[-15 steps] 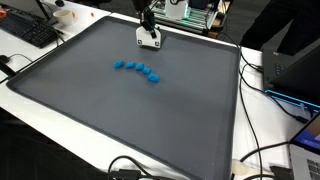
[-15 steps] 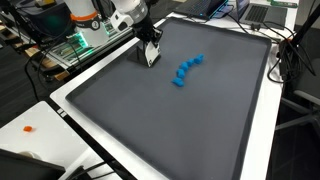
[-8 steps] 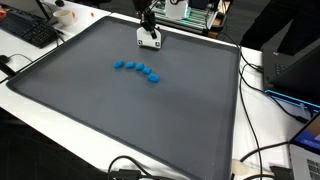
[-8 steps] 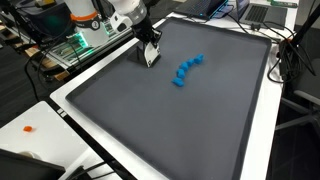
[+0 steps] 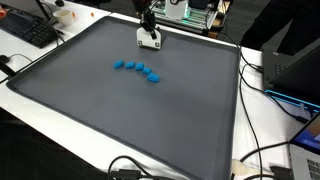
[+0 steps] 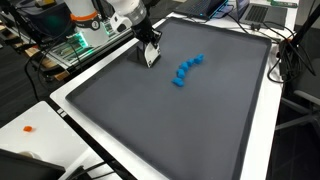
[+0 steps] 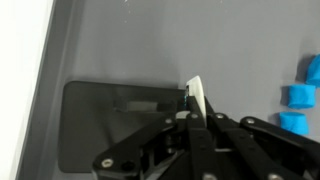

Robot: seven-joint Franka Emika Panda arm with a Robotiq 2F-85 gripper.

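Note:
My gripper should open now: the white piece's lower edge (image 5: 149, 47) touches the dark grey mat, so the white piece would only tip against the black box beside it and rest there if I let go.
My gripper (image 5: 148, 30) is near the far edge of a dark grey mat (image 5: 120, 110) and is shut on a thin white flat piece (image 5: 150, 42), whose lower end is at or just above the mat. Both also show from the opposite side: the gripper (image 6: 147, 44) and the white piece (image 6: 152, 58). In the wrist view the jaws (image 7: 197, 120) pinch the white piece (image 7: 197, 97) edge-on above the mat (image 7: 120, 50). Several small blue blocks (image 5: 138, 69) lie in a curved row on the mat, apart from the gripper; they also appear in the opposite exterior view (image 6: 186, 70) and at the right edge of the wrist view (image 7: 298, 96).
The mat lies on a white table (image 5: 262, 120). A black keyboard (image 5: 30, 30) lies at one corner. Cables (image 5: 268, 152) and dark equipment (image 5: 295, 65) sit beside the mat. A small orange item (image 6: 28, 128) lies on the table. A laptop (image 6: 255, 12) stands at the far side.

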